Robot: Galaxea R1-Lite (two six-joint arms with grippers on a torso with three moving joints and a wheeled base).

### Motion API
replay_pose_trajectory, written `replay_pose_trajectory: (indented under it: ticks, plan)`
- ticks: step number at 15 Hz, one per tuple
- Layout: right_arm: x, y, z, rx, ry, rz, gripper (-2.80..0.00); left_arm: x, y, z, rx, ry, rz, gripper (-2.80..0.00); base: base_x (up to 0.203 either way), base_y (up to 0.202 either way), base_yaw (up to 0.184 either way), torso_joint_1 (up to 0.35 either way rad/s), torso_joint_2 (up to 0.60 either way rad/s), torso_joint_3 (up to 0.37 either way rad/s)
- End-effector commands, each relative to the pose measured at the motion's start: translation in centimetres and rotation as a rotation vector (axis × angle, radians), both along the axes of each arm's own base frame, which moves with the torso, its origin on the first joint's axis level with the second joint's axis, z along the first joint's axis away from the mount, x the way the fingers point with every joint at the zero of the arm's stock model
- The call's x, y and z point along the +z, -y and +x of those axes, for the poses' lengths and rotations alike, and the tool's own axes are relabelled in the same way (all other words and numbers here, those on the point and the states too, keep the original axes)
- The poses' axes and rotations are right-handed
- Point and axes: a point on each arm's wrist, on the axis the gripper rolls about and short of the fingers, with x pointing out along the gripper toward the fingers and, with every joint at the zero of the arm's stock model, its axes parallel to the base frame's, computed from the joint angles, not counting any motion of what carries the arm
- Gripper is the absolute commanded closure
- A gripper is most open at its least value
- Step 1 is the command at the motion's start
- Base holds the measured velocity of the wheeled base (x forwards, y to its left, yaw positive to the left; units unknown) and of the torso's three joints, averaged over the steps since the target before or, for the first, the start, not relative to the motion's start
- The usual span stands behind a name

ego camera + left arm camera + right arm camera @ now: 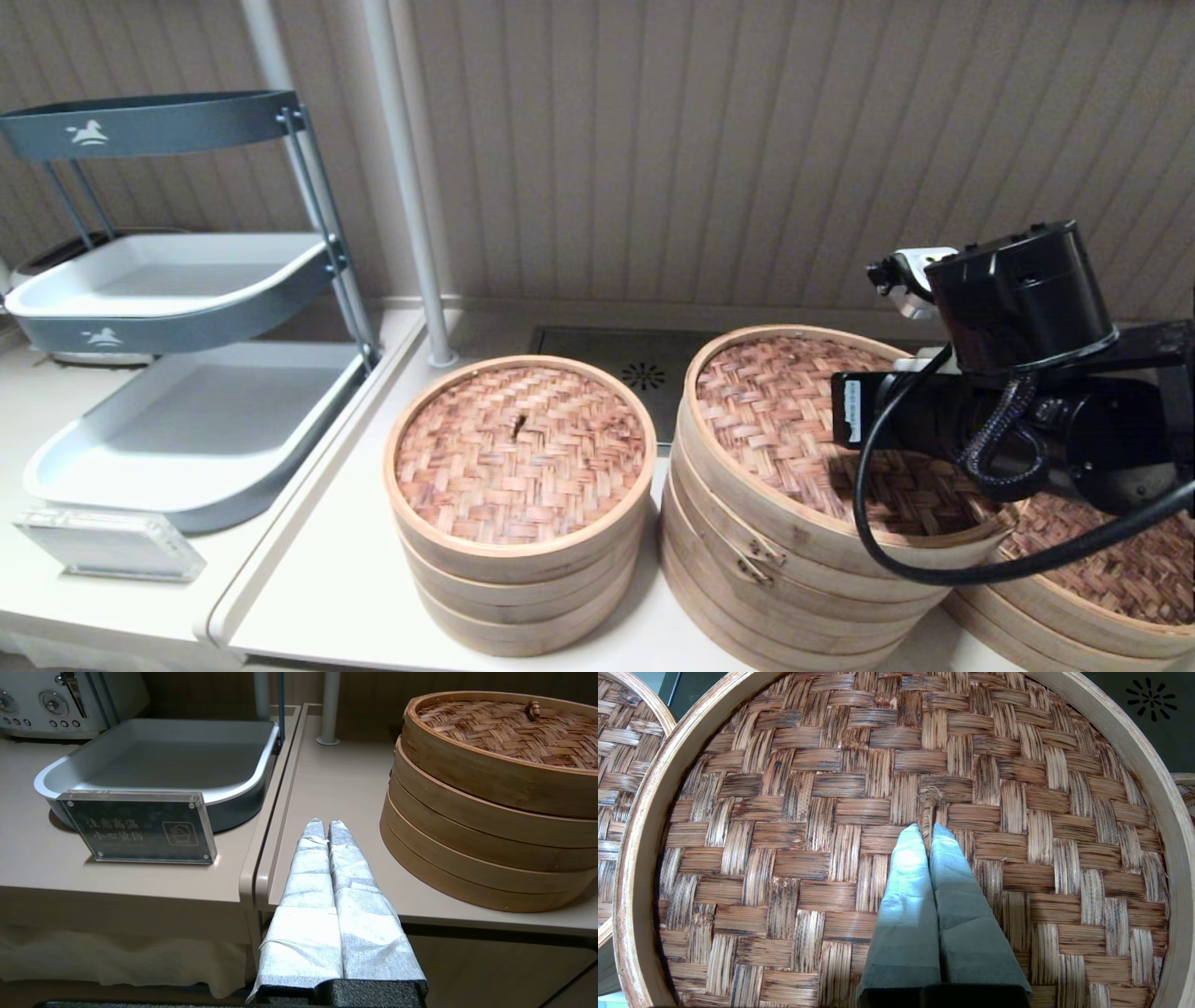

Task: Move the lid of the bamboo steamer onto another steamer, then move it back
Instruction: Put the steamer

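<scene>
My right gripper opens now, since the bamboo lid's lower rim sits flush on the tall stack's top level along the front.
The bamboo steamer lid (775,411), reddish-brown woven with a deep pale rim, sits slightly tilted over the taller wide stack with stitched bamboo seams (758,557). My right gripper (927,828) points down at the middle of the lid (808,858), shut on its small centre knot (928,807). In the head view the right wrist (1027,373) hides the fingers. Another steamer (1111,569), the low wide stack, stands at the far right, partly under the arm. My left gripper (322,822) is shut and empty, low at the table's front edge, left of the narrower stack (490,812).
The narrower three-tier stack (518,504) stands left of the tall one. A grey tiered rack with trays (168,280), an acrylic sign (107,546) and a toaster (60,700) are on the left counter. A pole (406,187) and a drain panel (644,373) lie behind.
</scene>
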Motion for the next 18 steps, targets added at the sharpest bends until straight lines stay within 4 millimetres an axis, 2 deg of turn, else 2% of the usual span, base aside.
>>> replay_pose_trajectory:
  ticks: [1,4,5,10,17,18]
  plan:
    - [-0.3,0.0,0.0,-0.003,-0.009,-0.005,0.00,-0.7,0.0,0.2,0.001,-0.022,0.000,0.00,0.000,0.000,0.000,0.000,0.00,0.000]
    - [0.0,0.0,-0.1,-0.003,0.002,0.002,0.00,-0.7,0.0,0.2,0.000,-0.021,0.000,0.00,0.000,0.000,0.000,0.000,0.00,0.000]
    - [0.1,0.1,-0.1,-0.004,0.002,0.001,-2.80,-0.7,0.0,0.2,0.000,-0.022,0.000,0.00,0.000,0.000,0.000,0.000,0.00,0.000]
    - [0.9,0.4,-0.7,0.000,0.029,0.022,-2.80,-0.7,0.0,0.2,0.000,-0.022,0.000,0.00,0.000,0.000,0.000,0.000,0.00,0.000]
    - [4.8,3.6,-5.0,-0.009,0.175,0.101,-2.80,-0.7,0.0,0.2,0.000,-0.022,0.000,0.00,0.000,0.000,0.000,0.000,0.00,0.000]
    - [5.0,4.3,-5.9,-0.014,0.192,0.099,0.00,-0.7,0.0,0.2,0.000,-0.021,0.000,0.00,0.000,0.000,0.000,0.000,0.00,0.000]
